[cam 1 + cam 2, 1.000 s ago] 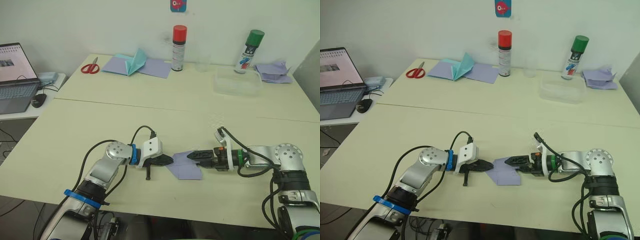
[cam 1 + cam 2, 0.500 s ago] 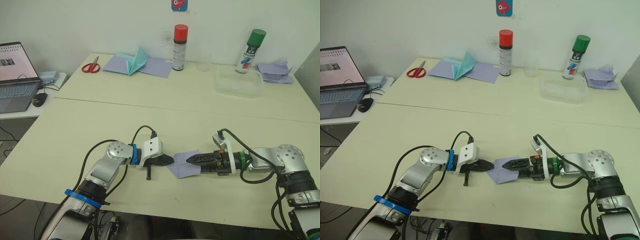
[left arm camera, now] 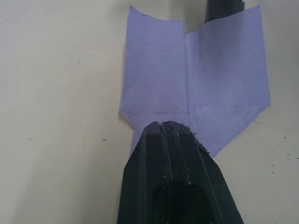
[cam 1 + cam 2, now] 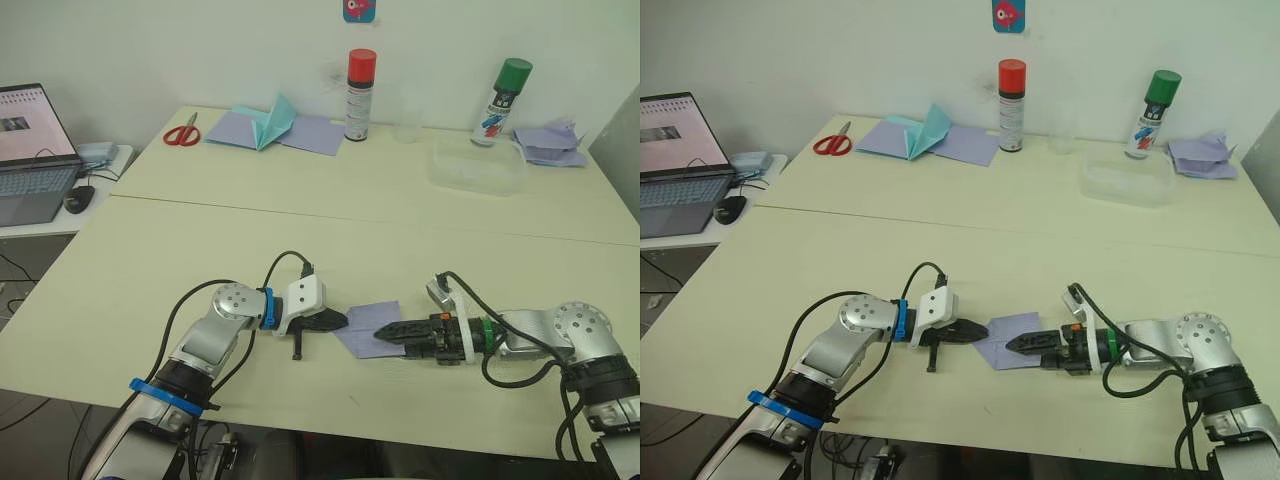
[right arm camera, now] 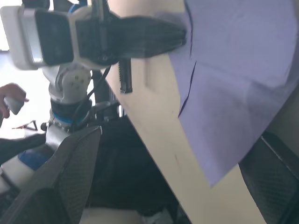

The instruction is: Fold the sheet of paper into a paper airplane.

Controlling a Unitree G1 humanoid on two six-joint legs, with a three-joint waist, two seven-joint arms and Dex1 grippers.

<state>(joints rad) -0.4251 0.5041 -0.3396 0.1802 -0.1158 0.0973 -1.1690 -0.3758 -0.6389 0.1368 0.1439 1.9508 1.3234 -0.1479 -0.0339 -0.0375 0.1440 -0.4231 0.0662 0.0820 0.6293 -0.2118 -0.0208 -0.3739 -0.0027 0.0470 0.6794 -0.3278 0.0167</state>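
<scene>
My right gripper should grab the folded paper by its tail end (image 4: 398,323), opposite its pointed end, to make the airplane's next fold.
The sheet of paper (image 4: 375,314), pale lavender-blue with straight creases and one pointed end, lies on the table near its front edge, with its right end raised over one finger of my right gripper. It has two flaps folded to a centre seam in the left wrist view (image 3: 210,74). My left gripper (image 4: 341,321) is shut, and its tip presses down on the paper's pointed end (image 3: 163,125). My right gripper (image 4: 380,333) comes in from the right, low over the paper's near side. Its two fingers (image 5: 70,177) stand wide apart, open, with the paper (image 5: 233,70) lying over one of them.
At the back of the table (image 4: 200,250) are red scissors (image 4: 181,134), lavender sheets with a teal paper shape (image 4: 270,125), two spray cans (image 4: 358,95) (image 4: 500,100), a clear plastic tub (image 4: 476,165) and crumpled lavender paper (image 4: 548,142). A laptop (image 4: 30,150) sits on a side table at the left.
My right gripper reached a little further left over the paper, then drew back a little to the right. The left gripper stayed on the pointed end.
</scene>
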